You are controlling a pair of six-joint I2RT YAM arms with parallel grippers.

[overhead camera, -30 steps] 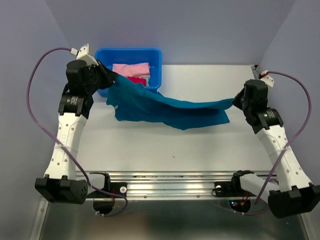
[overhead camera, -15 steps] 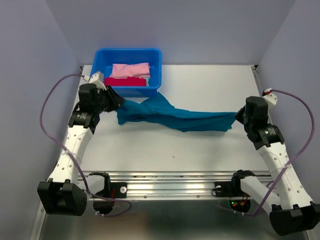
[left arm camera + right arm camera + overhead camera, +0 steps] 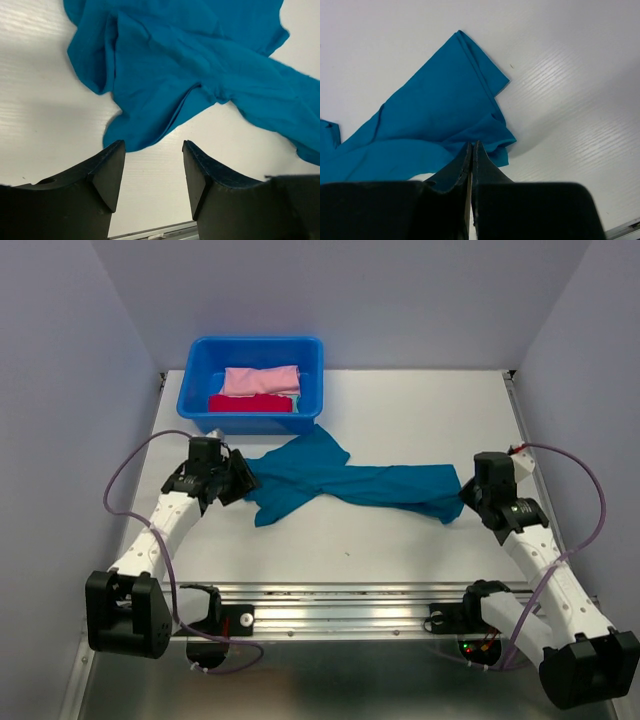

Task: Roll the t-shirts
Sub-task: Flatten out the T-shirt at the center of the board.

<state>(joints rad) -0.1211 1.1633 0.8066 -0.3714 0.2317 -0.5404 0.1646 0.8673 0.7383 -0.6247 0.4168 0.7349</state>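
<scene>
I need to grab the teal t-shirt's near loose flap (image 3: 268, 514) (image 3: 134, 138) with my left gripper next, opposite my right gripper's corner of the t-shirt, to stretch and spread it for rolling.
A teal t-shirt (image 3: 340, 480) lies stretched in a crumpled band across the white table, from left of centre to the right. My left gripper (image 3: 238, 483) sits low at the shirt's left end, open, with only bare table between its fingers (image 3: 152, 147); the cloth (image 3: 190, 65) starts just beyond the tips. My right gripper (image 3: 463, 492) is at the shirt's right end, shut, its tips (image 3: 471, 145) pinched into the bunched corner of the cloth (image 3: 430, 130). Folded pink (image 3: 262, 380) and red (image 3: 250, 403) t-shirts lie in the tub.
A bright-blue plastic tub (image 3: 255, 341) stands at the back left of the table (image 3: 420, 410), just behind the teal shirt's upper lobe. A metal rail (image 3: 340, 602) runs along the near edge. Purple walls close in the sides and back.
Both arms lowered and pulled toward the near edge, laying the shirt on the table. The left gripper opened and let go of the shirt's left end; the right stayed shut.
</scene>
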